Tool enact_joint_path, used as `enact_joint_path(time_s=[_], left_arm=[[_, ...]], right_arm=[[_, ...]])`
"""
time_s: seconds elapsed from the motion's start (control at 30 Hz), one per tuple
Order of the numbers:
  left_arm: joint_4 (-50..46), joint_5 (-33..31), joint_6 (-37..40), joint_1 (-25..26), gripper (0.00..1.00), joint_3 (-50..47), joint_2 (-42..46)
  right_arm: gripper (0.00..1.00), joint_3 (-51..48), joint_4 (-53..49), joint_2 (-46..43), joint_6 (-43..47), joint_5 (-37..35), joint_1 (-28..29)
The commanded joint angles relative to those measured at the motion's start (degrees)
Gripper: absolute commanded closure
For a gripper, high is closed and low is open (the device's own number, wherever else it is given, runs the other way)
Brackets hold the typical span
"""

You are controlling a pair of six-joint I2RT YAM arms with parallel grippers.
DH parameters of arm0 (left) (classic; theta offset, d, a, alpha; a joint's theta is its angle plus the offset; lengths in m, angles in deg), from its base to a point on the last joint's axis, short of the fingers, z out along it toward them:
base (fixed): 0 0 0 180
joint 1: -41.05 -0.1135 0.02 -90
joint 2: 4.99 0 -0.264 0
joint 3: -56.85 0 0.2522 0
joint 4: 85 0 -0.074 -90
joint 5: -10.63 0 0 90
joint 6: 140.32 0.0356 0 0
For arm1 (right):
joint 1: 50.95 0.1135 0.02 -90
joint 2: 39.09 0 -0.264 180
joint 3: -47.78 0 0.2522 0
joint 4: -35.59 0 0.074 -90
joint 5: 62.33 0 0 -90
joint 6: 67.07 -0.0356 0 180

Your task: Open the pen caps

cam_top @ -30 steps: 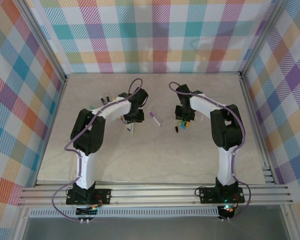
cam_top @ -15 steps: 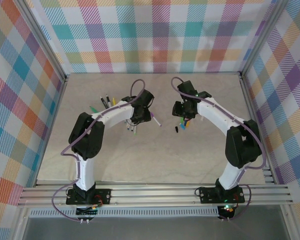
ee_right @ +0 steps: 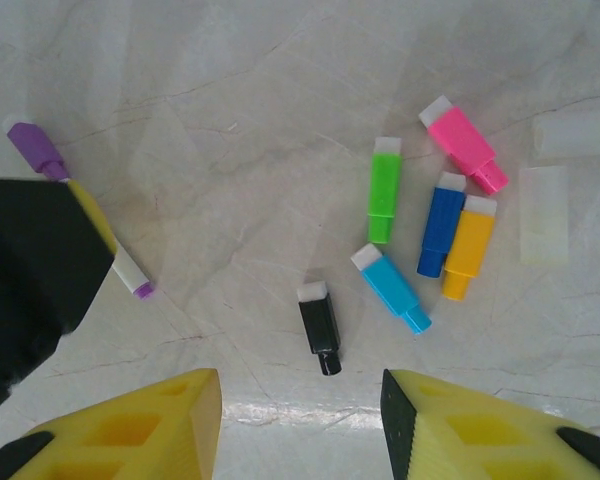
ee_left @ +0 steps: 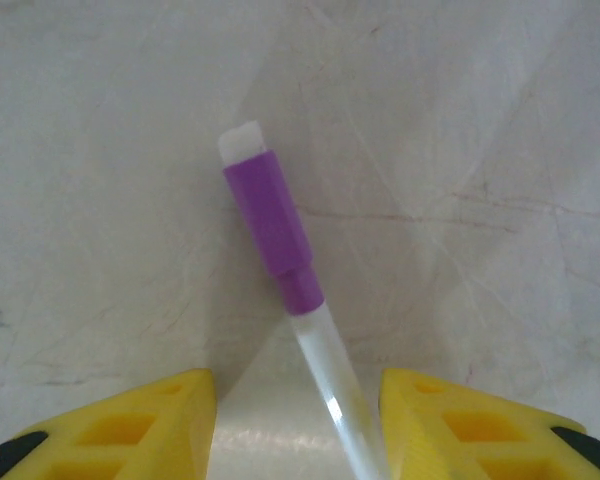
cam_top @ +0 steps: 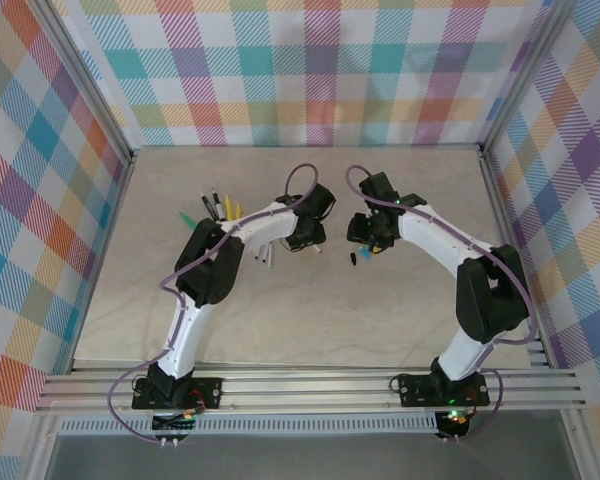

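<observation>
Next, my left gripper grabs the purple-capped pen by its white body (ee_left: 341, 401), to leave the purple cap (ee_left: 270, 225) free for my right gripper to open.
A purple-capped pen lies flat on the table. In the left wrist view its purple cap (ee_left: 270, 225) points away and its white barrel (ee_left: 332, 380) runs back between the yellow fingers. My left gripper (ee_left: 298, 425) is open, with a gap on each side of the barrel. From above, the left gripper (cam_top: 305, 238) sits over that pen. My right gripper (ee_right: 300, 425) is open above loose pen caps: black (ee_right: 319, 320), light blue (ee_right: 390, 286), green (ee_right: 384, 203), blue (ee_right: 442, 222), orange (ee_right: 468, 246) and pink (ee_right: 463, 143). It holds nothing. The purple pen (ee_right: 37, 150) shows at the left.
Several uncapped pens (cam_top: 220, 208) lie at the back left, and a few more pens (cam_top: 265, 255) sit just left of the left gripper. Two clear plastic pieces (ee_right: 545, 215) lie right of the caps. Metal frame rails (cam_top: 310, 385) border the table.
My left gripper has moved right, from the small pen pile to over the purple pen. The right arm's elbow has swung out to the right. Both grippers' jaws have opened wider.
</observation>
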Motion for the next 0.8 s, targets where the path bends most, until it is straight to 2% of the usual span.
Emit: enact_joint_path(time_s=[0.0, 0.2, 0.37, 0.47, 0.6, 0.77], left_arm=[[-2.72, -0.01, -0.89, 0.43, 0.55, 4.47, -3.14], [-3.95, 1.15, 1.04, 0.44, 0.60, 3.34, -3.87], [-4.43, 0.76, 5.71, 0.39, 0.61, -2.50, 0.71], [-5.42, 3.12, 10.74, 0.26, 0.62, -5.81, 3.97], [-6.73, 3.76, 13.30, -0.50, 0.61, -9.29, 6.88], [-6.83, 6.38, 14.50, -1.01, 0.63, -8.37, 4.65]], right_arm=[[0.53, -0.82, 0.99, -1.75, -0.21, 1.17, -0.05], [0.53, -1.21, 1.41, -1.90, -0.51, 1.90, -0.03], [0.53, -1.55, 2.29, -1.42, -1.32, 3.29, -0.04], [0.54, -1.31, 2.63, -0.96, -1.90, 4.11, -0.05], [0.54, -0.83, 3.18, 0.03, -2.31, 4.55, -0.05], [0.55, 0.23, 3.38, 1.66, -2.66, 5.83, -0.11]])
